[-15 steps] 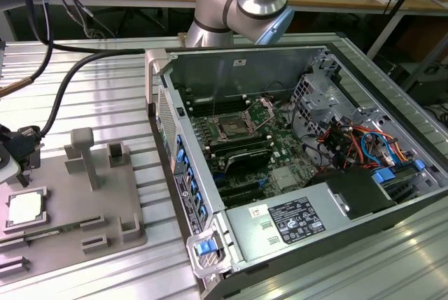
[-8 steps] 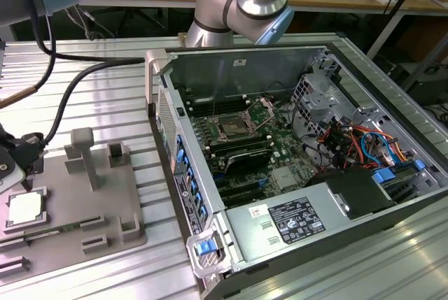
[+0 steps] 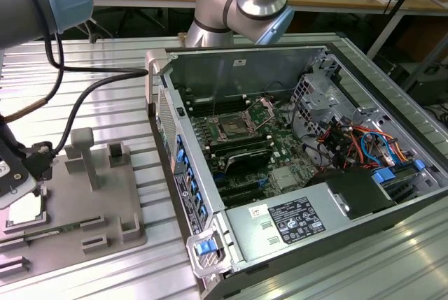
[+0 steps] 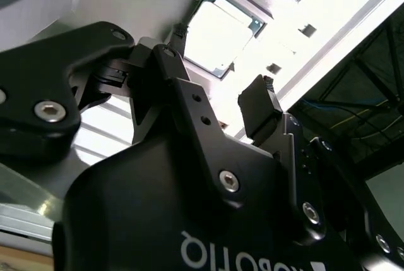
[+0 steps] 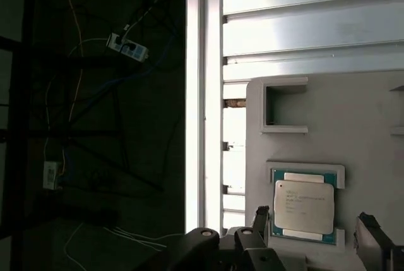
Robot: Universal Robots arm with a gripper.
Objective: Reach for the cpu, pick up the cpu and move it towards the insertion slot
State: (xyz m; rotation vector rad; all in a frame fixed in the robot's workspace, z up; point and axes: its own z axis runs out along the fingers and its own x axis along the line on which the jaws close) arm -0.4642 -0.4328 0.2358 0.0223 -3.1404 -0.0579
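Observation:
Next, my gripper grabs the cpu's two open side edges, where the fingers have room, since raised brackets wrap the cpu's ends.
The cpu lies flat in a recess of the grey fixture plate at the exterior view's far left. Its silvery top with a green rim shows in both wrist views. My gripper hangs just above it, open, with nothing between the fingers. In the first wrist view the gripper has one black finger on either side of the chip. The second wrist view looks past the gripper to the chip beyond its tips. The insertion slot sits on the motherboard inside the open computer case, far from the gripper.
The open computer case stands right of the fixture plate, with a power supply and cable bundles inside. Upright grey posts rise from the plate. A thin green memory stick lies beside the chip. The table edge runs close by.

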